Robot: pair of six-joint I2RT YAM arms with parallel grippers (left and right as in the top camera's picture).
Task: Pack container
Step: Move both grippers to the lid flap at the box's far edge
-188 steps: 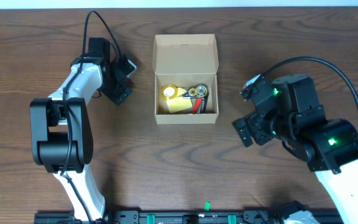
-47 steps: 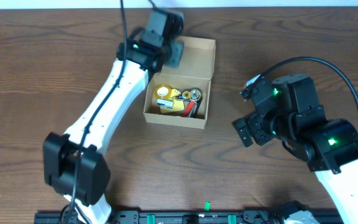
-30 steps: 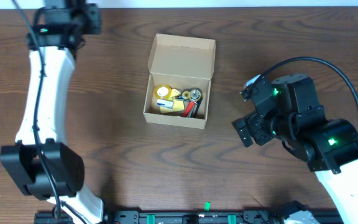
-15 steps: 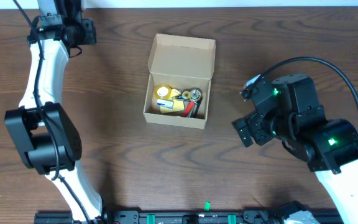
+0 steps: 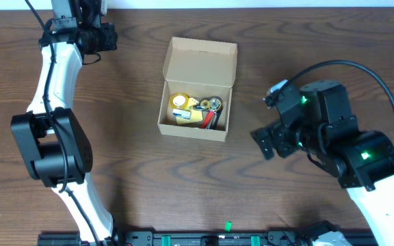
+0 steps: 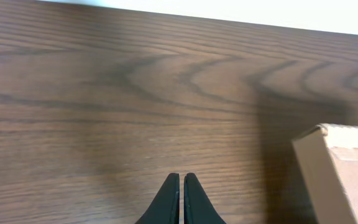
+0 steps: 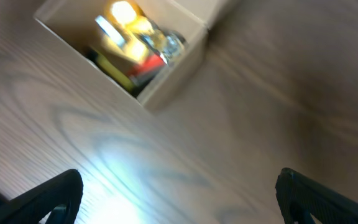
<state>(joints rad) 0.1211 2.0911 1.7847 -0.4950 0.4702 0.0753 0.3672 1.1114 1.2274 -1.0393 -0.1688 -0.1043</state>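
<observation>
The open flap lid needs to be folded over the container, so my right gripper will next close empty and put its fingers behind the lid's outer side.
The container, a tan cardboard box, stands mid-table with its hinged flap lid open toward the far side. Inside lie a yellow tape roll and small yellow, red and metallic stationery items. My left gripper is shut and empty at the far left corner, well left of the box; in its wrist view the fingers meet over bare wood, with a box corner at the right. My right gripper stands open right of the box, which appears blurred in its wrist view.
The table's far edge runs just beyond my left gripper. A black rail lines the near edge. Dark wood surrounds the box on all sides.
My left arm has drawn back from the box to the far left corner and its jaws have shut. The right gripper has shifted slightly toward the box. The box has turned slightly and shifted a little to the left.
</observation>
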